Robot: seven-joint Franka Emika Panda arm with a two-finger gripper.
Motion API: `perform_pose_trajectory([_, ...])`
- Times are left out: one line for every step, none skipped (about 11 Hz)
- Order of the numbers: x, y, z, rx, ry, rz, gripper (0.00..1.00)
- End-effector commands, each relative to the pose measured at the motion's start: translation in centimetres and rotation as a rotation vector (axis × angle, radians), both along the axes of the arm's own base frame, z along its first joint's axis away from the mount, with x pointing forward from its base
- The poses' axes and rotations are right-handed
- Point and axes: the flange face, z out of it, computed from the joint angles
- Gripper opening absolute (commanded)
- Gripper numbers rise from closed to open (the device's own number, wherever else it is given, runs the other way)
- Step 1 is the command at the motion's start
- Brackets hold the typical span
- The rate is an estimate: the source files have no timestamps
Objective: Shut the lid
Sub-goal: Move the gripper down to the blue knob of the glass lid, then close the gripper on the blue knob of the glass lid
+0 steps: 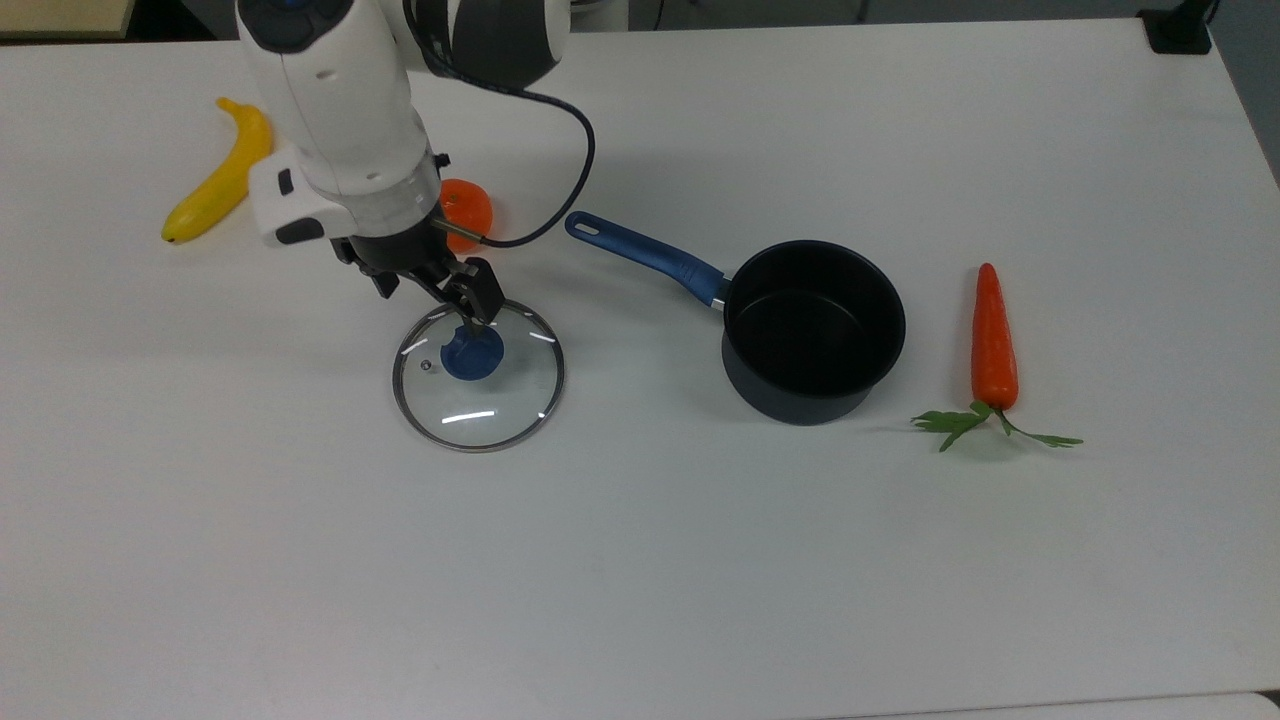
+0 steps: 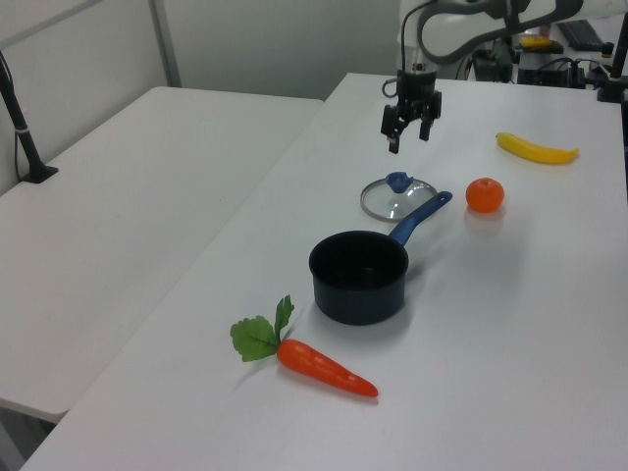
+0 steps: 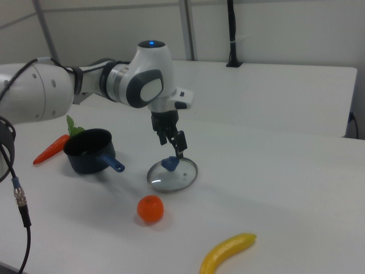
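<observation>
Next, my gripper grabs the glass lid by its blue knob [image 2: 398, 182] to close the saucepan [image 2: 358, 275].
The lid [image 1: 500, 400], clear glass with a metal rim and a blue knob [image 1: 472, 354], lies flat on the white table [image 1: 640, 560], left of the saucepan in the top view. The lid [image 2: 395, 199] rests by the end of the pan's handle in the left view, and the lid [image 3: 173, 176] lies to the right of the pan in the right view. My gripper [image 1: 437, 295] hangs open above the lid's knob. The left view has the gripper [image 2: 407, 141] well above the lid; the right view has the gripper [image 3: 171, 144] just over the knob. The black saucepan [image 1: 812, 330] with a blue handle [image 1: 645, 255] stands open.
A banana [image 1: 222, 175] lies at the top view's upper left. An orange [image 1: 470, 212] sits partly behind the arm, near the lid. A carrot [image 1: 993, 340] with green leaves lies to the top view's right of the saucepan. The arm's cable [image 1: 560, 190] loops above the table.
</observation>
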Motion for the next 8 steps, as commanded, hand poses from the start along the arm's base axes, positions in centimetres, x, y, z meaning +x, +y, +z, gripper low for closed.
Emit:
perform_pose_trajectory([-0.5,1.1,-3.1,-0.004,0.015,-0.006,1.00])
perform_pose_trajectory([-0.5,1.1,-3.8,-0.004,0.025,-0.008,1.00])
perform_pose_trajectory([-0.4,1.1,-3.9,-0.005,0.022,-0.008,1.00])
perform_pose_trajectory([-0.4,1.1,-4.0,-0.005,0.023,-0.008,1.00])
perform_pose_trajectory([-0.2,1.2,-4.8,-0.007,0.029,-0.017,1.00])
perform_pose_trajectory([0.2,1.6,-4.5,-0.009,-0.003,-0.024,1.00])
perform_pose_trajectory([0.4,2.0,-4.8,-0.012,-0.022,-0.023,1.00])
perform_pose_trajectory([0.5,2.1,-5.6,-0.013,-0.010,-0.022,1.00])
